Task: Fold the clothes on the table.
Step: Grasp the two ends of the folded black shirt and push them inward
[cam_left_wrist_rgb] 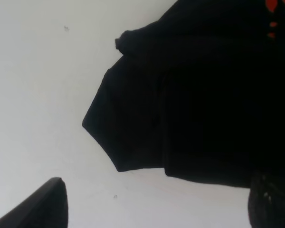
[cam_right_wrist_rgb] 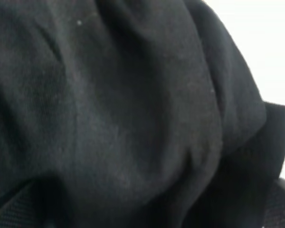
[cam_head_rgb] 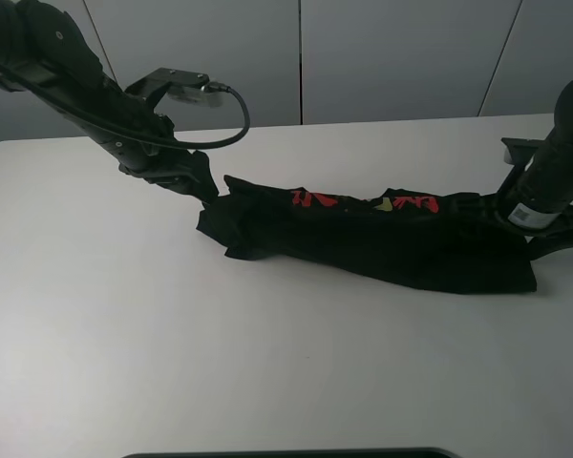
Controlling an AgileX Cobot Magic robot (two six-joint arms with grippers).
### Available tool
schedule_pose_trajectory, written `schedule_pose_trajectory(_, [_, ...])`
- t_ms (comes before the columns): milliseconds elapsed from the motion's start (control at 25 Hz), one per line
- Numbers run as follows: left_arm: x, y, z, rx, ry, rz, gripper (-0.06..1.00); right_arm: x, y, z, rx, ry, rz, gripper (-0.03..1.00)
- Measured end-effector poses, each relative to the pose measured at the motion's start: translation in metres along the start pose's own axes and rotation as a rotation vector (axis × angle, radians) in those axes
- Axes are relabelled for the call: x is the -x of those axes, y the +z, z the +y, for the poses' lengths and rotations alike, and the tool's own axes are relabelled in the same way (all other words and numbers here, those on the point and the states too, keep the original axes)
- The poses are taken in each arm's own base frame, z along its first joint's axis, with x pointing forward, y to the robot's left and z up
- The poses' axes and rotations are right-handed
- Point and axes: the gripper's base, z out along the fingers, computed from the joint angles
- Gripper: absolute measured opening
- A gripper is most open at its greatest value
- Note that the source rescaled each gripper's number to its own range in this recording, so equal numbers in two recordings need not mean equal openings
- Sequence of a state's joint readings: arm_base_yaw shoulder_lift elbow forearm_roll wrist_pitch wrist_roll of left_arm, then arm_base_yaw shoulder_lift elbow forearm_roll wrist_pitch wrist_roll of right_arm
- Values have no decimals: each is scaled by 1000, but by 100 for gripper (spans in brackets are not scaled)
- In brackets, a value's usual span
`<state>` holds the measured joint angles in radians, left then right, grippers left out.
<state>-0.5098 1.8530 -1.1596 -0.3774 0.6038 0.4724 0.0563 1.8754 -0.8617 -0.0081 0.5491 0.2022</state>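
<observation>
I will next grab the black T-shirt with my right gripper by its opposite bunched end (cam_head_rgb: 504,227), and then I will fold it toward its sleeve end (cam_head_rgb: 225,226).
The black T-shirt (cam_head_rgb: 382,239) lies bunched in a long strip across the white table (cam_head_rgb: 124,324), with red and yellow characters along its far edge. My left gripper (cam_head_rgb: 208,187) is at the shirt's left end, raised over the table. In the left wrist view its fingers (cam_left_wrist_rgb: 38,206) stand wide apart, open, and the shirt's sleeve end (cam_left_wrist_rgb: 180,109) lies just ahead of them. My right gripper (cam_head_rgb: 535,234) is at the shirt's right end. In the right wrist view black cloth (cam_right_wrist_rgb: 133,104) fills the frame and sits between its spread fingers (cam_right_wrist_rgb: 281,202).
The table's far edge (cam_head_rgb: 363,121) runs behind both arms, with grey wall panels beyond. A dark object (cam_head_rgb: 286,453) shows at the table's near edge. A black cable (cam_head_rgb: 239,119) loops off the left arm.
</observation>
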Motion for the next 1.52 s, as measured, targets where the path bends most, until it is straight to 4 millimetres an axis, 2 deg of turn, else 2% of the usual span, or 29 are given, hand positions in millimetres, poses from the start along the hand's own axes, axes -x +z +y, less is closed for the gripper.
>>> schedule_pose_trajectory(200, [0,0,0,0,0,0,98,-1,7,0,0,7,23,100])
schedule_pose_trajectory(880, [0,0,0,0,0,0,98,-1,8,0,1,2,17,98])
schedule_pose_trajectory(960, [0,0,0,0,0,0,98,-1,9,0,1,-3,17,87])
schedule_pose_trajectory(1080, [0,0,0,-1,0,2,98,-1,13,1,11,10,24,58])
schedule_pose_trajectory(1200, [0,0,0,-3,0,5,98,-1,17,3,24,30,37,37])
schedule_pose_trajectory(1400, [-1,0,0,-4,0,8,98,1,17,5,33,31,35,12])
schedule_pose_trajectory(1520, [-1,0,0,-4,0,8,98,1,17,5,33,30,34,11])
